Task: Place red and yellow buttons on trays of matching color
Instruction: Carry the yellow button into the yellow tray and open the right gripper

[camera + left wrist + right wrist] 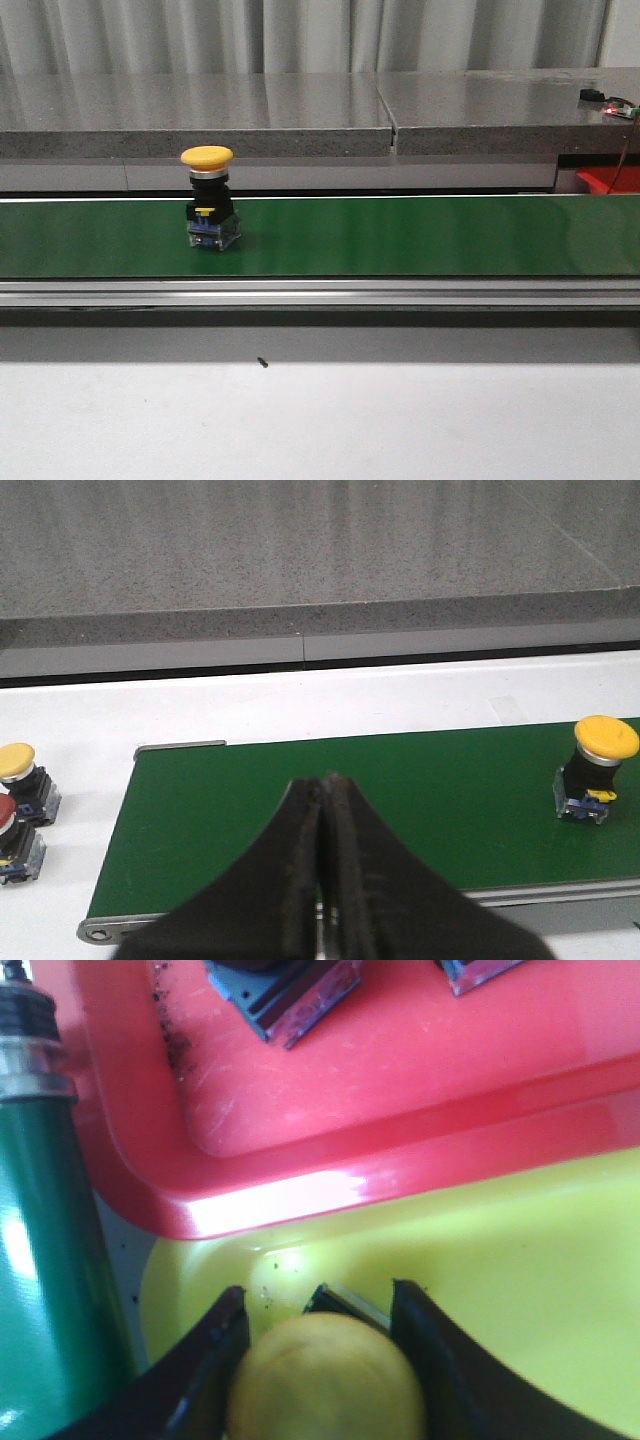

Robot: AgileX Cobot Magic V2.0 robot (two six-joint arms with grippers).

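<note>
I should open my right gripper now, because the yellow button's dark base (345, 1303) is low inside the yellow tray (520, 1290) in the right wrist view.
A yellow button (208, 200) stands upright on the green belt (400, 235), left of centre; it also shows as the yellow button (600, 770) in the left wrist view. My left gripper (323, 780) is shut and empty above the belt's left end. Off that end, a second yellow button (20, 770) and a red button (10, 830) sit on the white table. My right gripper (320, 1295) is shut on another yellow button (325, 1380), its cap between the fingers, low over the yellow tray (520, 1290). The red tray (400, 1090) lies directly beside it.
The bases of two buttons (290, 995) lie in the red tray, their caps out of view. The belt's green end roller (50, 1260) runs close beside both trays. A grey stone ledge (300, 110) runs behind the belt. A corner of the red tray (608, 180) shows at far right.
</note>
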